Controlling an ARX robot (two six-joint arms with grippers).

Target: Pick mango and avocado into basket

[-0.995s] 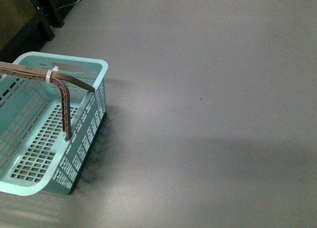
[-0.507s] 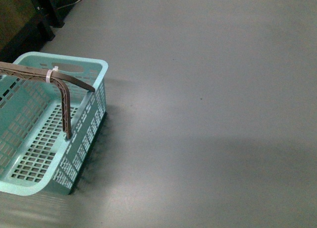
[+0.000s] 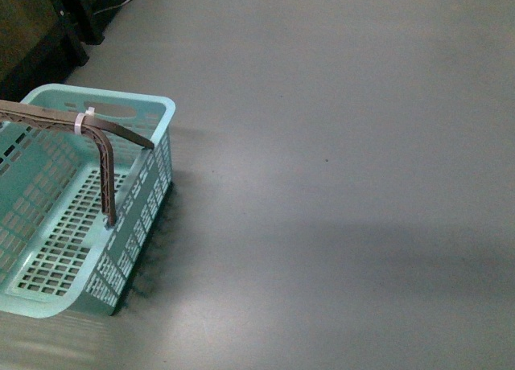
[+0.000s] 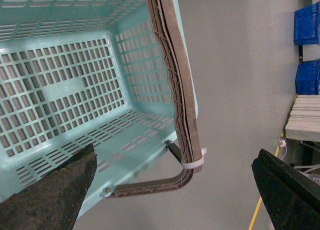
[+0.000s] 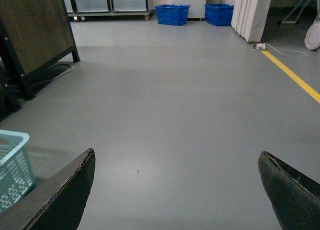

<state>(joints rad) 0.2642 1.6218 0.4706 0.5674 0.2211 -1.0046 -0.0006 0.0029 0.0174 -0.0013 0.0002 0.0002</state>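
The robot will bring the basket into place for the mango and avocado, so next it will grab the basket by its brown handle with the left gripper.
The light teal basket (image 3: 121, 111) stands on the grey floor at the left of the front view, its brown handle (image 3: 103, 157) raised with a white zip tie. Nothing lies on its slotted floor where it shows. The left wrist view looks down into the basket (image 4: 75, 90); my left gripper (image 4: 172, 162) is open just above the handle (image 4: 180, 100), holding nothing. My right gripper (image 5: 175, 160) is open over bare floor, with a corner of the basket (image 5: 12, 162) off to one side. The mango and the avocado are out of view. Neither arm shows in the front view.
Dark furniture legs (image 3: 68, 28) stand behind the basket. In the right wrist view a wooden panel on a black frame (image 5: 35, 30), blue crates (image 5: 172, 13), white boards (image 5: 252, 10) and a yellow floor line (image 5: 295, 77) lie farther off.
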